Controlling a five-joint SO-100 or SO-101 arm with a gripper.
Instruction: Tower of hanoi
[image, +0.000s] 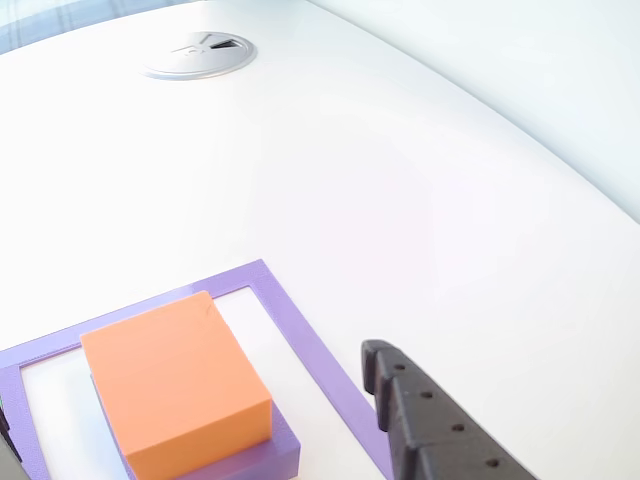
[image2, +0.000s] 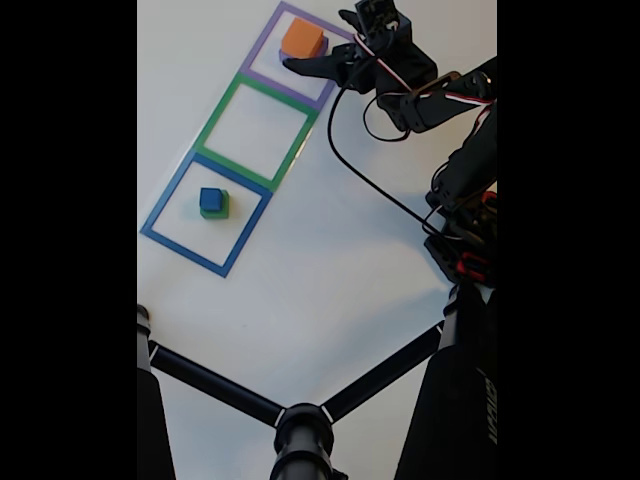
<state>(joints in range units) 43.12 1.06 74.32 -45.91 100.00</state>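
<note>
The gripper will free the purple block (image: 272, 456) next, so it should grab the orange block by its opposite sides.
The tower of hanoi stands in two stacks. An orange block (image: 175, 385) (image2: 302, 38) sits on the flat purple block (image: 272, 456) inside the purple tape square (image: 310, 345) (image2: 262, 45). The small blue cube (image2: 211, 198) rests on the green block (image2: 214, 212) inside the blue tape square (image2: 165, 205). My gripper (image: 190, 395) (image2: 318, 42) is open and straddles the orange block. One black finger (image: 430, 420) stands to its right in the other view, and a sliver of the second finger (image: 4, 430) shows at the left edge. Neither finger touches the block.
A green tape square (image2: 225, 100) with nothing in it lies between the other two. A round grey cable grommet (image: 200, 55) is set in the white table far ahead. A black stand's legs (image2: 300, 430) cross the bottom of the fixed view. A black cable (image2: 370, 180) trails from the arm.
</note>
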